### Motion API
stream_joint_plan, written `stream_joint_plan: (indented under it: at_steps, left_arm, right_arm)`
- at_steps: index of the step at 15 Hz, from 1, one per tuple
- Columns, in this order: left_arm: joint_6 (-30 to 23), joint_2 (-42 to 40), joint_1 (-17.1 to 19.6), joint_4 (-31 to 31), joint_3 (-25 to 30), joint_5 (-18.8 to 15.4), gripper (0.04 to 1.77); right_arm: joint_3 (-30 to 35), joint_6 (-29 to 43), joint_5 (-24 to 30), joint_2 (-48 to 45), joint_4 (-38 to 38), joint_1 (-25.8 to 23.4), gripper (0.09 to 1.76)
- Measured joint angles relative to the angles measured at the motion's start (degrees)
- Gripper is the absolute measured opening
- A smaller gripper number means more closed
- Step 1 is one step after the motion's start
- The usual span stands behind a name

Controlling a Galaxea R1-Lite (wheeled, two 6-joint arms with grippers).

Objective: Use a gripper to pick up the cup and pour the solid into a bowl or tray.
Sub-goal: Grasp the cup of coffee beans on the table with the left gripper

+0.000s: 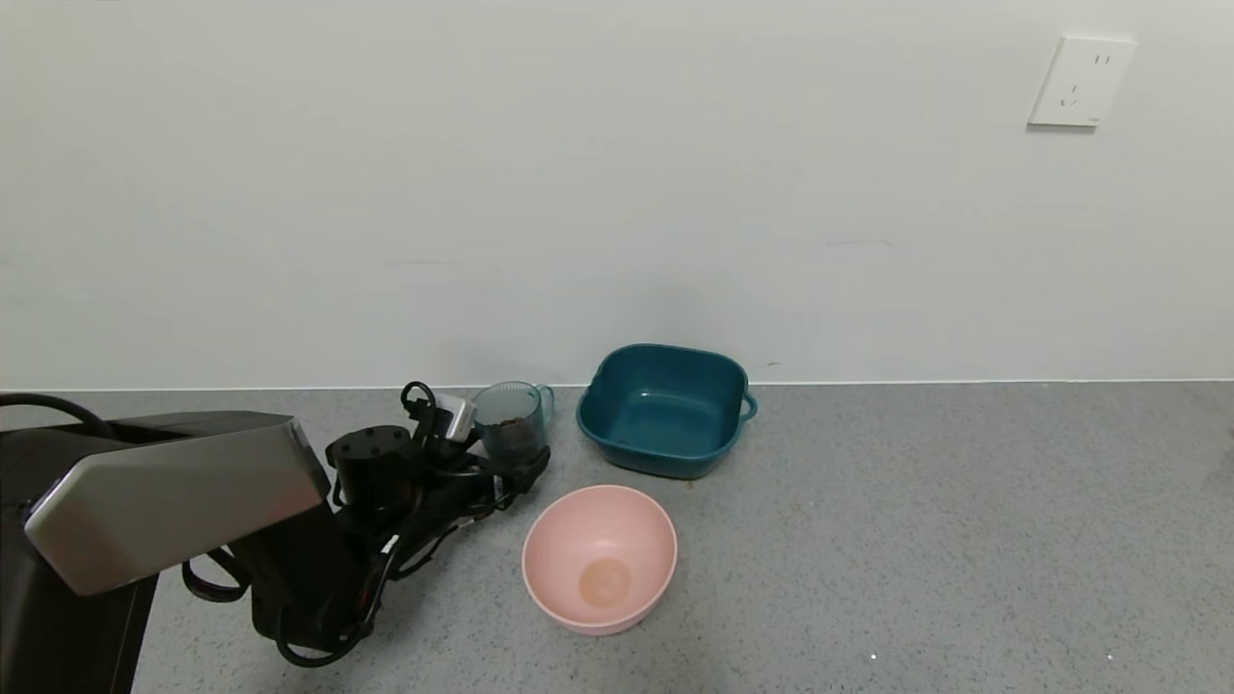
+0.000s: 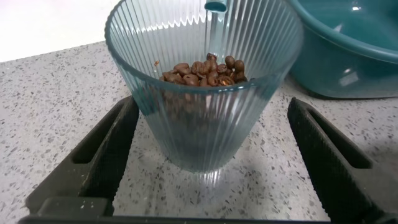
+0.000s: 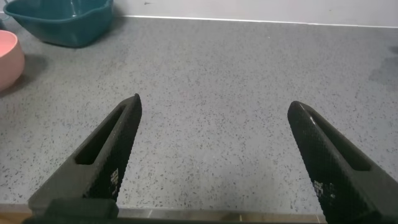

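Observation:
The cup needs to be grabbed next by its ribbed sides with my left gripper, so that it can pour beans into the teal basin (image 1: 665, 461). That leaves the cup's rim free.
The ribbed blue-grey cup (image 1: 512, 416) stands upright on the grey speckled floor, handle toward the teal basin (image 1: 665, 461). It holds dark brown beans (image 2: 205, 70), which also show in the head view (image 1: 522, 431). My left gripper (image 1: 508, 455) is open, with one finger on each side of the cup (image 2: 205, 130) and a small gap on both sides (image 2: 212, 102). The basin (image 2: 348, 59) stands just beyond the cup. My right gripper (image 3: 216, 102) is open over bare floor and is out of the head view.
A round pink bowl (image 1: 540, 549) stands in front of the cup and basin; it and the basin (image 3: 62, 25) show at the edge of the right wrist view (image 3: 9, 59). A white wall runs close behind. My left arm's silver link (image 1: 174, 501) fills the near left.

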Motion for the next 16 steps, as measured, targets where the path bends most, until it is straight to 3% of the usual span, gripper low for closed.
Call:
stream_joint_plan:
  at_steps: [16]
  left_arm:
    - [-0.16,4.71,-0.02,0.33,-6.53,0.20,1.72]
  right_arm:
    - [0.00,0.00,0.00,0.00,0.00,0.00,1.71]
